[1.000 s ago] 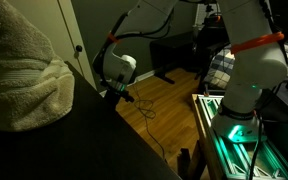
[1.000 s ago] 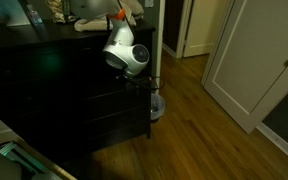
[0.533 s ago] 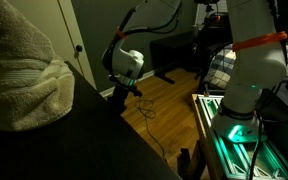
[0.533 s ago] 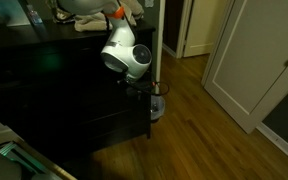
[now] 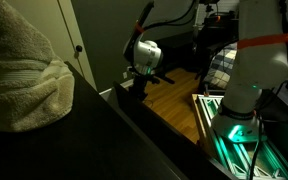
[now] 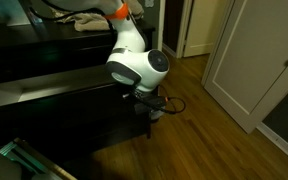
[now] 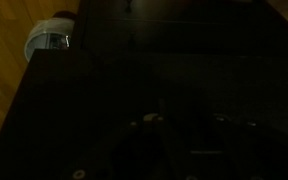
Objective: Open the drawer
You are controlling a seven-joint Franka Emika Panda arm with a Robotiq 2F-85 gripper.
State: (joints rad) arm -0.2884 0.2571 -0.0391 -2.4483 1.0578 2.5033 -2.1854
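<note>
My gripper should release the drawer: it sticks out well past the dresser's edge point(image 5: 144, 140) and covers a broad part of the wooden floor.
A black dresser point(image 6: 44, 135) stands on a wooden floor. Its upper drawer point(image 6: 54, 90) is pulled partway out and shows a paler inside strip; it also shows in an exterior view point(image 5: 124, 97). My gripper point(image 6: 144, 98) is at the drawer's front edge near the dresser's corner, also seen in an exterior view point(image 5: 136, 84). It appears shut on the drawer's handle. The wrist view is nearly black: the dark drawer front point(image 7: 184, 80), faint glints from my fingers point(image 7: 154, 118), and some wooden floor with a white round object at the upper left show.
A cream towel point(image 5: 19, 70) lies on the dresser top. A white round object point(image 7: 49, 42) stands on the wooden floor point(image 6: 204, 130) by the dresser's corner. A white door point(image 6: 246, 60) is beyond. The arm's base frame with green lights point(image 5: 234, 130) stands nearby.
My gripper has moved away from the dresser, and the upper drawer has slid out with it. The drawer was flush a second ago.
</note>
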